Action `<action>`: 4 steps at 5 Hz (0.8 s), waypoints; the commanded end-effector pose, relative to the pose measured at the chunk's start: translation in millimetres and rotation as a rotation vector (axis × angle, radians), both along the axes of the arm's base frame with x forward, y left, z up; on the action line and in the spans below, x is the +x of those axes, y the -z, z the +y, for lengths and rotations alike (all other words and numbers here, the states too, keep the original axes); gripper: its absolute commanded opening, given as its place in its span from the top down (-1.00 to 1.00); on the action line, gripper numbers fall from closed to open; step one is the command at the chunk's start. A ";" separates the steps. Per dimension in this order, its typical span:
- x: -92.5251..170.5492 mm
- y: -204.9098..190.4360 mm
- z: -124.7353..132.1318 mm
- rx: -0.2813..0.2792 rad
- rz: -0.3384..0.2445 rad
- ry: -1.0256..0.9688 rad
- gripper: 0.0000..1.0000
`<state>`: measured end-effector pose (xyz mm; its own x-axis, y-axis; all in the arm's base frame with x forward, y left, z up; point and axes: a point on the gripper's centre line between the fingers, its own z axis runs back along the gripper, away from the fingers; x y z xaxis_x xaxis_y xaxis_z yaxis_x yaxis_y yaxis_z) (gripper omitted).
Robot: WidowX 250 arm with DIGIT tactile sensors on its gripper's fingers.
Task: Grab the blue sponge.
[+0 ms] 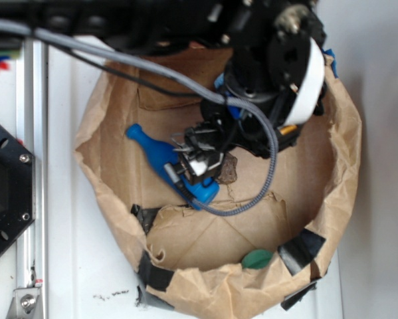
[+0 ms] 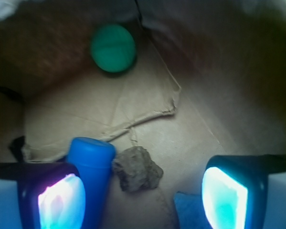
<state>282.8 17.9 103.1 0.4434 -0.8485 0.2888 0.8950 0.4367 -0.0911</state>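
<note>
My gripper pinches the sponge across its body (image 2: 190, 212) next, to grab the blue sponge from among the bottle and rock (image 2: 137, 169).
In the wrist view a corner of the light-blue sponge (image 2: 189, 212) lies flat on the brown paper at the bottom edge, just inside my right finger (image 2: 225, 198). My gripper (image 2: 143, 202) is open and empty, low over the paper. A glossy blue bottle (image 2: 91, 164) lies against my left finger (image 2: 61, 202), and a grey-brown rock (image 2: 137, 168) sits ahead between the fingers. In the exterior view my gripper (image 1: 200, 159) hangs over the bottle (image 1: 152, 149) and the rock (image 1: 228, 170); the arm hides most of the sponge there.
All of this lies inside a crumpled brown paper bag (image 1: 348, 153) with raised walls, patched with black tape. A green round disc (image 1: 257, 258) lies by the near wall, also in the wrist view (image 2: 113, 47). A grey cable (image 1: 273, 149) loops off the arm.
</note>
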 end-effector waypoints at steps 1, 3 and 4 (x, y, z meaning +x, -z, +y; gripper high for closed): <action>5.1 -3.1 21.3 0.190 -0.129 -0.035 -1.00; 15.6 8.5 39.7 0.254 -0.106 -0.067 -1.00; 17.7 14.1 46.6 0.290 -0.109 -0.082 -1.00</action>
